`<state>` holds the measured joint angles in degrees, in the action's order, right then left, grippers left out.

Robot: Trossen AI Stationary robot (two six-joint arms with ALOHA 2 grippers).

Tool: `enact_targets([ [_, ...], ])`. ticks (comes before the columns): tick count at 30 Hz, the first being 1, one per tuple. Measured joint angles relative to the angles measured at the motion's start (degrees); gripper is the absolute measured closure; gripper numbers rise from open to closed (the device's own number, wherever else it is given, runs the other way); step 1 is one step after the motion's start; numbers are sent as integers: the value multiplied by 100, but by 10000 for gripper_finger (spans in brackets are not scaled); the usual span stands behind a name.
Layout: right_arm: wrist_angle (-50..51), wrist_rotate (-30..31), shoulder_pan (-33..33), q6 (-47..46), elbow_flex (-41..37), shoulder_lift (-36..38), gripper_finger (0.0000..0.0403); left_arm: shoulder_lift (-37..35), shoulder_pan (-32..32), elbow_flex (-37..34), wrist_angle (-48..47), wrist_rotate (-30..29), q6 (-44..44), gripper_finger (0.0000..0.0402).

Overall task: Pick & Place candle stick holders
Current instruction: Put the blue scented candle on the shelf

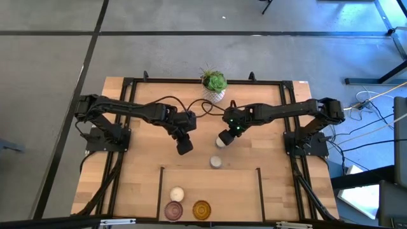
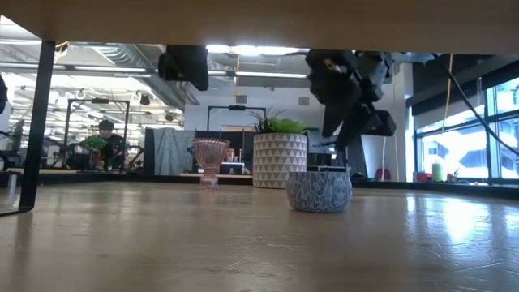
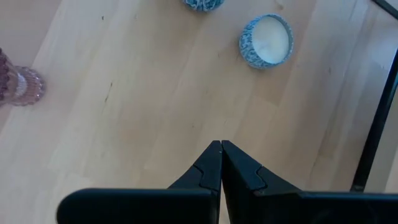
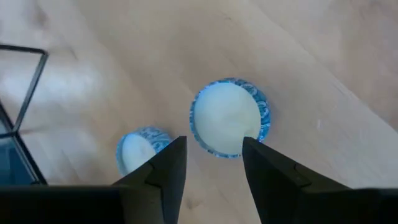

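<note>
The right gripper grabs the blue candle by its blue patterned rim (image 4: 221, 154) next, to place the blue candle beside the amber holder.
My right gripper (image 1: 226, 135) (image 4: 213, 152) is open and hangs above a cream-white holder with a blue patterned wall (image 1: 222, 142) (image 4: 227, 118); its fingers do not touch it. A second such holder (image 1: 216, 162) (image 4: 139, 150) stands nearer the near edge. My left gripper (image 1: 184, 146) (image 3: 221, 146) is shut and empty above bare table. A purplish-pink glass holder (image 2: 210, 161) (image 3: 15, 84) stands beside it, hidden under the left arm in the high view. A cream holder (image 1: 176, 193), a purplish-pink one (image 1: 173, 209) and an amber one (image 1: 201, 209) stand by the near edge.
The green plant in its white patterned pot (image 1: 214, 86) (image 2: 280, 160) stands at the far edge, middle. A raised wooden shelf with thin black side frames stands over the near part of the table. Bare wood lies to the left and right of the grippers.
</note>
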<state>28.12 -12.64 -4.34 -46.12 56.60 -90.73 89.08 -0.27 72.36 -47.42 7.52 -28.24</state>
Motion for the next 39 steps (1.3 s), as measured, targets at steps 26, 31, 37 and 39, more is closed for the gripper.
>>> enact_targets([
  [26,137,654,72,89,0,-495,293,-4,-307,0,-11,-113,-255,400],
  [31,135,804,72,11,0,-536,293,-4,-307,0,-17,-111,-255,400],
  [37,122,771,74,-73,0,-539,293,-4,-307,0,-39,-107,-253,400],
  [39,149,754,76,-154,0,-539,293,-4,-307,0,-38,-91,-214,400],
])
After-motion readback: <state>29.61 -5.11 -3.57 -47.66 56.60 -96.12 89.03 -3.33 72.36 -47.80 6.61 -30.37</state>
